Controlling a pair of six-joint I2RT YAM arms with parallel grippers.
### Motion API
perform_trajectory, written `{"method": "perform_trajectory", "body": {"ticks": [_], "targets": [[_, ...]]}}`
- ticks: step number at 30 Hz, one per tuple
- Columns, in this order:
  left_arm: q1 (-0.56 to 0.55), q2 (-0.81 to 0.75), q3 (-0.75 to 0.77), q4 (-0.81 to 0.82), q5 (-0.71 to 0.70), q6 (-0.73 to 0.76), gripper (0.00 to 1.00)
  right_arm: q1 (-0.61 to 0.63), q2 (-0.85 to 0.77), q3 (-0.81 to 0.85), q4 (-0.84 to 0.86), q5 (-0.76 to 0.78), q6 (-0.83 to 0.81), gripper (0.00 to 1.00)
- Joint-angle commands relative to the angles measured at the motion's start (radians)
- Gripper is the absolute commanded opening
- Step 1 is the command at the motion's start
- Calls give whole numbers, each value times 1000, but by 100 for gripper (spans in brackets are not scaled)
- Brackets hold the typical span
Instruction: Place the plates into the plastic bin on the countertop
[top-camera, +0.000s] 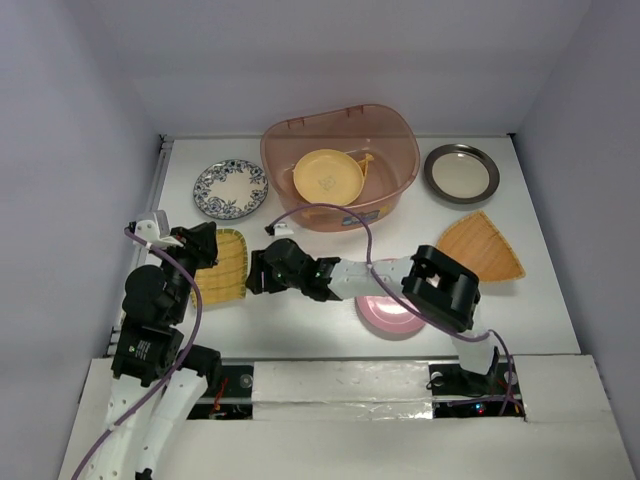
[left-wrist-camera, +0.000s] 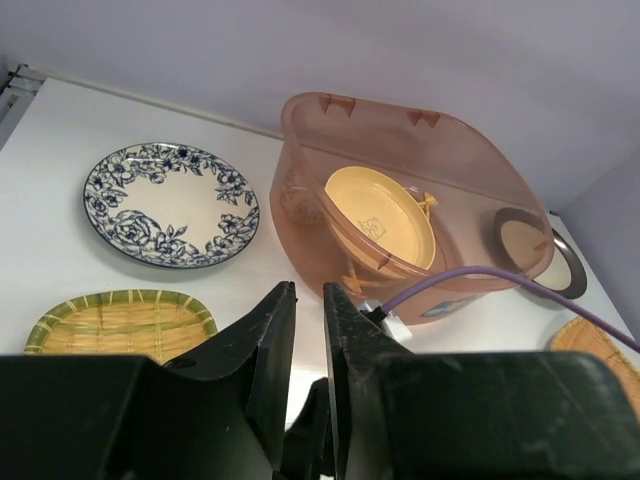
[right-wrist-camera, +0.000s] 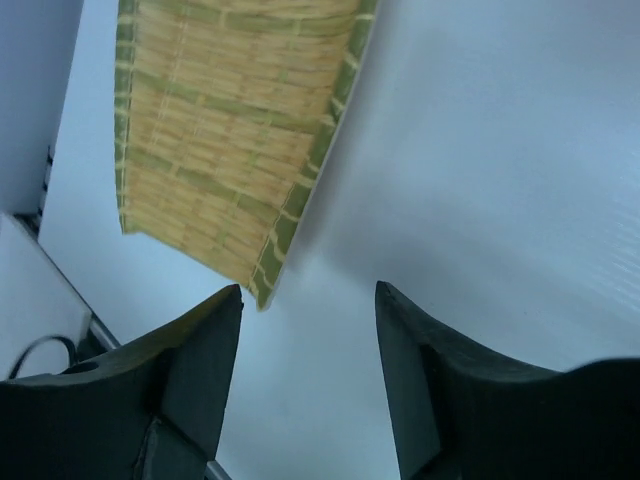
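The right gripper grabs the woven square plate by its green edge (top-camera: 244, 258) next, which leaves the rest of the plate free to enter the bin (top-camera: 392, 150).
The plastic bin (top-camera: 392, 150) stands at the back centre and holds the yellow round plate (top-camera: 328, 177) and an orange leaf-shaped dish (top-camera: 367, 160). The yellow woven square plate (top-camera: 228, 268) lies flat on the countertop (top-camera: 330, 330). My left gripper (top-camera: 207, 247) hovers at its left edge, empty, jaws nearly together (left-wrist-camera: 307, 290). My right gripper (top-camera: 252, 272) is open and empty at the plate's right edge. In the right wrist view the plate's corner (right-wrist-camera: 262, 285) sits just beyond my left fingertip (right-wrist-camera: 228, 300). The woven plate also shows in the left wrist view (left-wrist-camera: 120, 320).
The blue-white plate (top-camera: 231, 188) lies left of the bin. The silver dark-rimmed plate (top-camera: 461, 172) lies right of it. The orange fan-shaped plate (top-camera: 480, 247) is at the right. The pink plate (top-camera: 385, 315) is under my right arm. A purple cable (top-camera: 350, 215) arcs over the bin's front.
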Motion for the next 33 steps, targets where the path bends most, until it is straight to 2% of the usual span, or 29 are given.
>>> {"method": "perform_trajectory", "body": {"ticks": [1,7,16,17,19,20,21,24,26,29,31,33], "targets": [[6,-5,27,31,0,-4,16,-14,-9,25,166,66,149,63],[6,-7,27,32,10,-4,19,-14,106,58,228,60,264,60],[6,-4,26,38,11,-7,20,-14,188,88,286,53,349,48],[6,-2,26,40,13,-9,20,-14,189,85,297,55,352,37],[6,-4,26,41,13,-9,20,-14,185,51,369,44,361,25],[6,-5,26,38,8,-9,20,-14,180,40,386,46,361,8],[6,-7,26,35,5,-7,20,-14,162,11,410,44,358,0],[6,-8,29,32,2,-7,20,-14,90,-78,497,64,325,0],[6,-10,29,37,2,-9,20,-14,-28,-158,493,113,268,0],[6,-10,29,37,-3,-10,21,-14,-203,-227,441,191,165,0],[6,-11,30,35,-10,-10,21,-29,-289,-238,343,285,89,0],[6,-11,32,32,-15,-12,21,-58,-401,-262,315,293,42,0]]}}
